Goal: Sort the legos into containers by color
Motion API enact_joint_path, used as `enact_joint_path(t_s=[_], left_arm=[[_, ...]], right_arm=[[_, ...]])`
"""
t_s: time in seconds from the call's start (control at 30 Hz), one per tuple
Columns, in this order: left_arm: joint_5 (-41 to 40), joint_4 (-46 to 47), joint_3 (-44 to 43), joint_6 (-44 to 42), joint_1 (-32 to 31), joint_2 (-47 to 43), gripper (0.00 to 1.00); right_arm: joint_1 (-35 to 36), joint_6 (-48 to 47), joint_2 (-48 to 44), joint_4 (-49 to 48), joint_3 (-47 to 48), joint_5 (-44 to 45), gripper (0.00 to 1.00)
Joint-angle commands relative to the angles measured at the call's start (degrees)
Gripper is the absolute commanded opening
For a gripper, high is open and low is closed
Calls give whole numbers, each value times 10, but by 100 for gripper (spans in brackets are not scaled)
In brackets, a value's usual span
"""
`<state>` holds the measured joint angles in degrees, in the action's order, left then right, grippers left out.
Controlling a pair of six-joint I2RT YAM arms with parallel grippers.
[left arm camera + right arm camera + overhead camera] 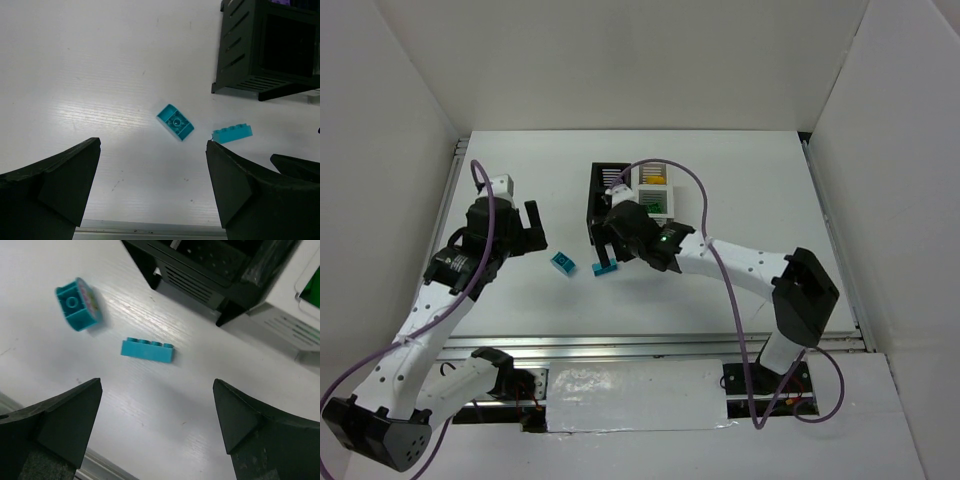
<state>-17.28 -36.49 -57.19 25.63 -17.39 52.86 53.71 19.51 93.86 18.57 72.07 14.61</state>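
I should next use my right gripper to grab the long teal-blue lego by its studded side (604, 266), so that I can sort it into the black container (600, 200).
Two teal-blue legos lie on the white table: a chunky brick (563, 263) on its side and a thin long brick (606, 269). Both show in the left wrist view, chunky (175, 122) and long (232, 133), and in the right wrist view, chunky (78, 305) and long (147, 350). The containers stand behind them: black boxes (605, 195) on the left, white boxes (653, 190) holding yellow and green legos on the right. My left gripper (535, 232) is open and empty, left of the chunky brick. My right gripper (610, 245) is open and empty, just over the long brick.
White walls close in the table on the left, back and right. A metal rail (670, 345) runs along the near edge. The black box (200, 265) is close behind the right gripper (157, 385). A purple cable loops over the containers.
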Motion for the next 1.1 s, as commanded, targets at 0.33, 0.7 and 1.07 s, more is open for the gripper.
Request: enact_joint_path(t_s=[0.33, 0.7, 1.07], left_arm=[[-43, 3, -8, 18, 6, -32, 100], [-14, 12, -4, 8, 6, -43, 100], [-6, 13, -2, 6, 6, -51, 100]], right_arm=[[46, 354, 105, 111, 92, 199, 100], [53, 446, 208, 129, 121, 235, 93], [53, 458, 257, 117, 119, 232, 80]])
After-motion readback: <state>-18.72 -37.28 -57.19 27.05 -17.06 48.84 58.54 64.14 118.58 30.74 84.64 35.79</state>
